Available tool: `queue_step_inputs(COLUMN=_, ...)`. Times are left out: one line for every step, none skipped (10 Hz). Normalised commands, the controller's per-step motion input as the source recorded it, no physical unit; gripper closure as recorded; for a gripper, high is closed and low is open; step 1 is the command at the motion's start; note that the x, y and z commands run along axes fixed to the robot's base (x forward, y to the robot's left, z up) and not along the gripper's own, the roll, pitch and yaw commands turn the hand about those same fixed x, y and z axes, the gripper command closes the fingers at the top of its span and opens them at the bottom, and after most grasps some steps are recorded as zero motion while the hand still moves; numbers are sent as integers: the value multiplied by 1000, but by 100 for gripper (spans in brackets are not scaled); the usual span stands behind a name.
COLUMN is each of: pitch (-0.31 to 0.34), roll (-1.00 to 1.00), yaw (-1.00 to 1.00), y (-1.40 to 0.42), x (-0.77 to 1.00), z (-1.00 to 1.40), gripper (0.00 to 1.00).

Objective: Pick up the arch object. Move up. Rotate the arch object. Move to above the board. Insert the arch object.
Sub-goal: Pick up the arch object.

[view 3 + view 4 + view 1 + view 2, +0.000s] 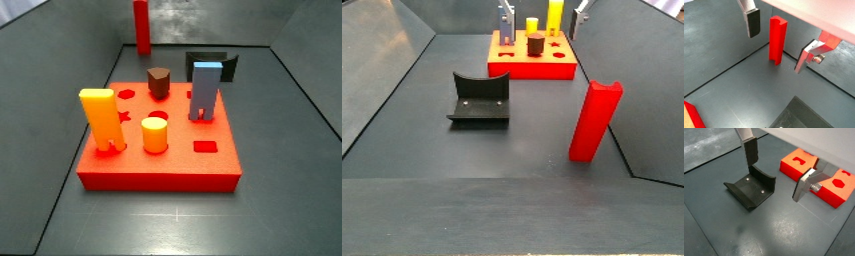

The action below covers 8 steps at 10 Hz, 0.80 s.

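I will grab the arch object by its upper part next with my gripper, to rotate the arch object and insert it into the board (181, 135).
The arch object (777, 40) is a tall slim bright red block standing upright on the dark floor by a wall; it also shows in both side views (140, 27) (593, 120). My gripper (775, 52) is open and empty, above the floor and short of the arch object. One finger (752, 23) and the other finger (807, 56) stand wide apart. In a wrist view the gripper (774, 180) hangs over the floor between the fixture (751, 190) and the board (797, 164). The board (181, 135) is a thick red slab. The gripper shows in one of the side views.
On the board stand a yellow tall block (100, 120), a yellow cylinder (155, 134), a brown block (159, 82) and a blue-grey two-legged block (205, 88). The black fixture (480, 98) stands on the floor between board and arch object. Grey walls enclose the floor.
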Motion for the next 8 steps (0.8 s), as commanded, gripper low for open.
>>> queue_step_inputs(pitch=10, roll=0, yaw=-97, y=603, x=-314, z=0, gripper=0)
queue_step_inputs(pitch=20, roll=-3, yaw=0, y=934, x=-400, z=17, gripper=0)
queue_step_inputs(pitch=37, roll=0, yaw=-69, y=809, x=-537, z=94, gripper=0)
queue_step_inputs(pitch=61, roll=0, yaw=-186, y=686, x=-517, z=71, gripper=0)
queue_step_inputs(pitch=79, roll=-3, yaw=-211, y=629, x=-563, z=37, gripper=0)
queue_step_inputs(pitch=71, roll=-14, yaw=-226, y=594, x=-586, z=6, gripper=0)
queue_step_inputs(pitch=-7, roll=-59, yaw=-237, y=606, x=-337, z=-191, gripper=0)
queue_step_inputs(pitch=-23, roll=-49, yaw=-286, y=463, x=-183, z=-274, gripper=0)
